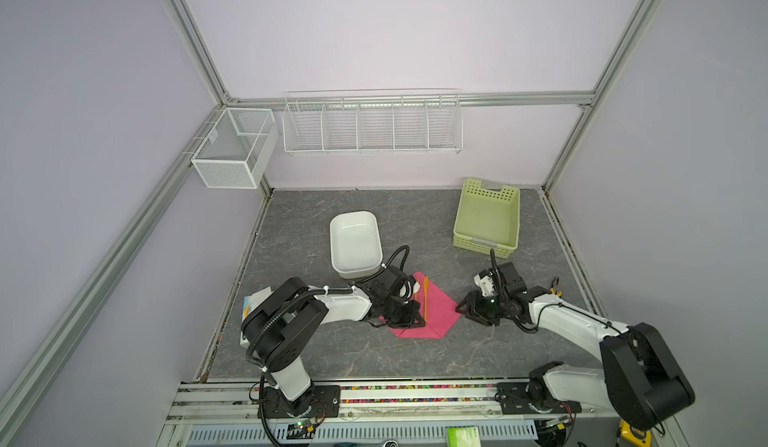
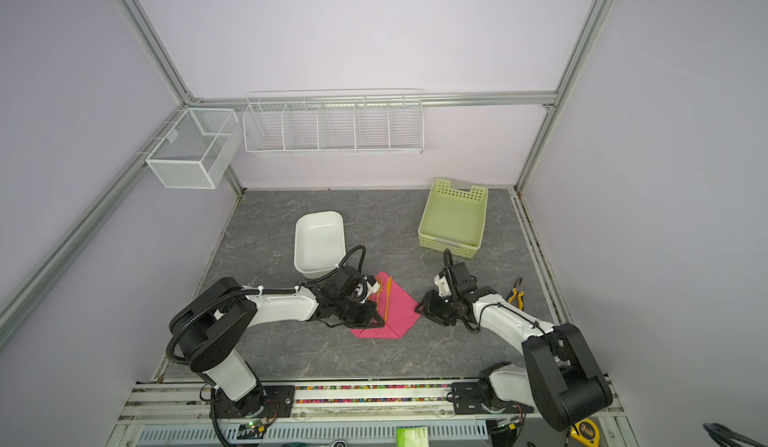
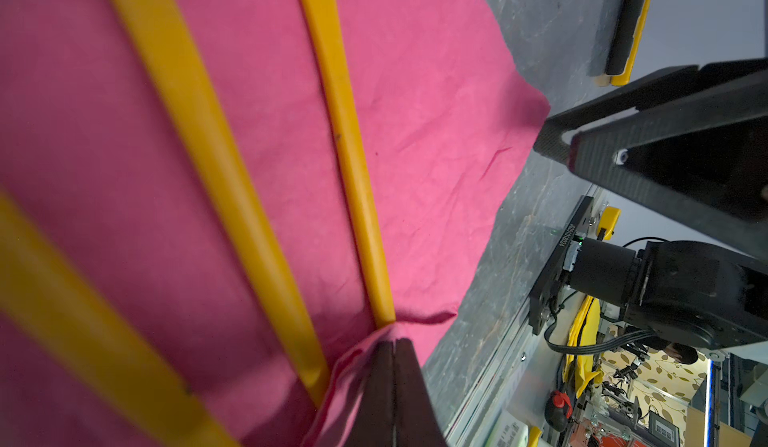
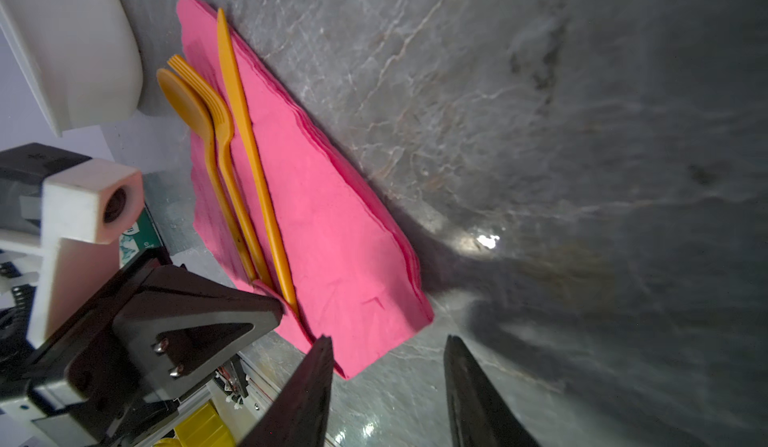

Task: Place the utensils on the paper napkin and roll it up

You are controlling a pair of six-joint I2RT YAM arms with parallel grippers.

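The paper napkin has its free corner beyond the knife [image 4: 241,112], so my right gripper will grab the napkin there next. Then I can fold the napkin across the utensils for rolling.
The pink paper napkin [image 1: 438,314] [image 2: 401,312] lies as a folded diamond on the grey table. Three orange utensils lie side by side along its left part: spoon [image 4: 187,100], fork [image 4: 218,108] and knife [image 4: 241,112]. My left gripper [image 1: 415,321] [image 3: 392,347] is at the near ends of their handles [image 3: 345,154]. It is shut on a raised fold of the napkin's [image 3: 436,112] edge. My right gripper [image 1: 463,307] [image 4: 388,341] hangs open just off the napkin's [image 4: 340,237] right corner, holding nothing.
A white tub [image 1: 355,241] stands just behind the left gripper. A green basket [image 1: 486,220] is at the back right. Pliers [image 2: 515,295] lie beside the right arm. A white-and-blue box [image 1: 249,303] sits behind the left arm. Wire racks [image 1: 374,127] hang on the back wall.
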